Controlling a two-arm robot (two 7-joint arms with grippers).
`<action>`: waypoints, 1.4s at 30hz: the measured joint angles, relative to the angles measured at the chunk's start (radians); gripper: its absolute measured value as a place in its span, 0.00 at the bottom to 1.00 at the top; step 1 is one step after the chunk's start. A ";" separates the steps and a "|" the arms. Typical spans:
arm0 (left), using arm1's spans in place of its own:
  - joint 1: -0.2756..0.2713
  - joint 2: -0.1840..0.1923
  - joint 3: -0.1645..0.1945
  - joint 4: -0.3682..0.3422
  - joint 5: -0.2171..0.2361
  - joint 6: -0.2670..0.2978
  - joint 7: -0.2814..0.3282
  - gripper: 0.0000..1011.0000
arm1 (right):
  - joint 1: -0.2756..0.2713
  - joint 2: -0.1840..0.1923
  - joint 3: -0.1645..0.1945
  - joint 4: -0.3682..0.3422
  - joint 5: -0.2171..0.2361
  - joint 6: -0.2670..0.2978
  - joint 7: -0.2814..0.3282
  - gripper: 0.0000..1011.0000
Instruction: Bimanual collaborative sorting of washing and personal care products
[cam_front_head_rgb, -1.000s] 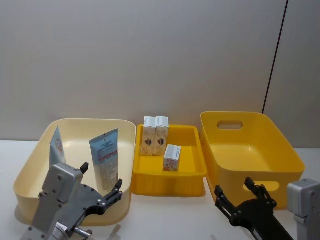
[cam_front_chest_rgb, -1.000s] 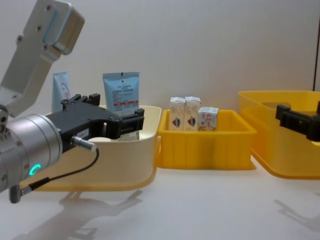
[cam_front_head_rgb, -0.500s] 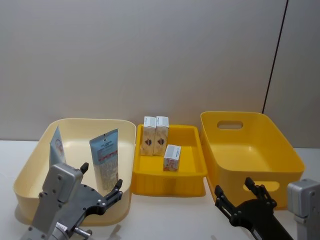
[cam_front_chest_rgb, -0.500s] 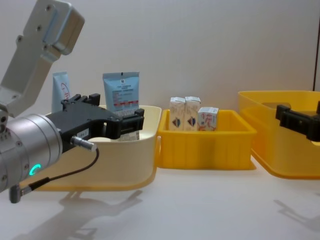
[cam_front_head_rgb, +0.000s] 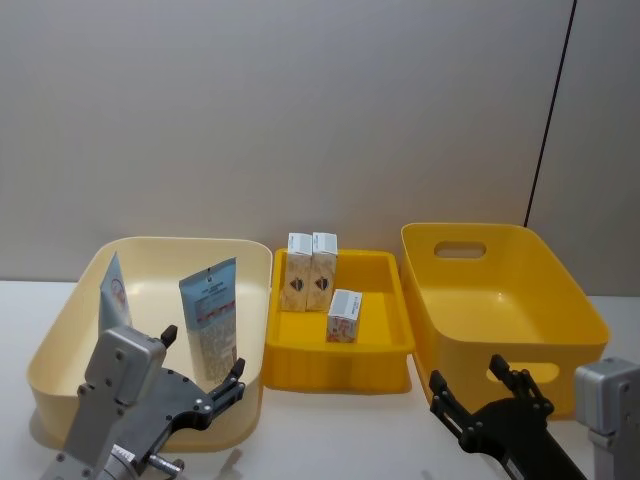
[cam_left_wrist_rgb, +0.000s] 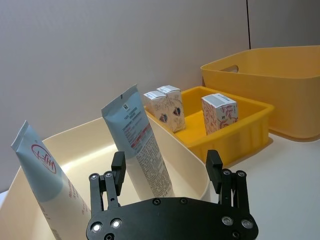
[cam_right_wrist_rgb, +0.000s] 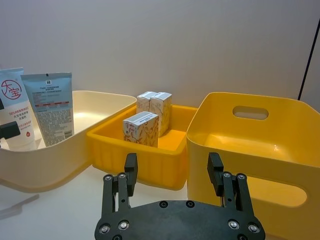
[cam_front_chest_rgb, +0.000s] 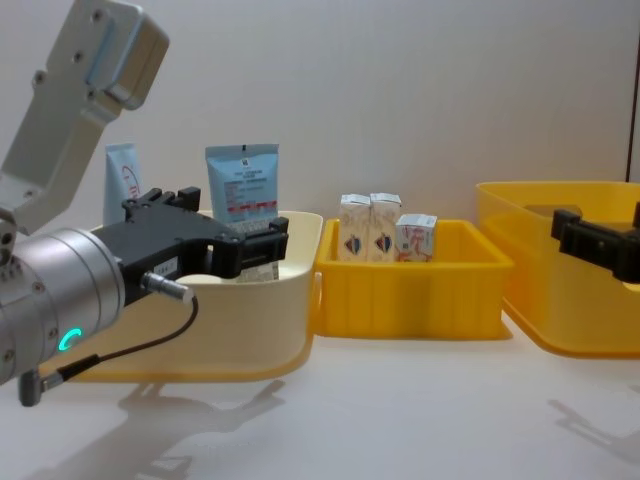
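Observation:
A small cream carton needs to be sorted into the large yellow bin, so my right gripper will grab the carton's printed sides next.
A blue-white tube with red script and a light-blue pouch lean upright inside the cream bin at the left. Three small cream cartons sit in the shallow yellow tray: two side by side at the back and one nearer the front. My left gripper hovers open and empty at the cream bin's near wall, facing the pouch and tube. My right gripper is open and empty, low in front of the large yellow bin.
The three containers stand in a row on a white table against a grey wall. The large yellow bin has handle slots and holds nothing. Bare tabletop lies in front of the tray between my two arms.

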 joint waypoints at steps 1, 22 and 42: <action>0.000 0.000 0.000 0.000 0.000 0.000 0.000 0.99 | 0.000 0.000 0.000 0.000 0.000 0.000 0.000 0.87; 0.000 0.000 0.000 0.000 0.000 0.000 0.000 0.99 | 0.118 -0.053 -0.050 -0.039 0.008 0.269 -0.021 0.87; 0.000 0.000 0.000 0.000 0.000 0.000 0.000 0.99 | 0.338 -0.157 -0.107 0.122 -0.069 0.451 -0.115 0.87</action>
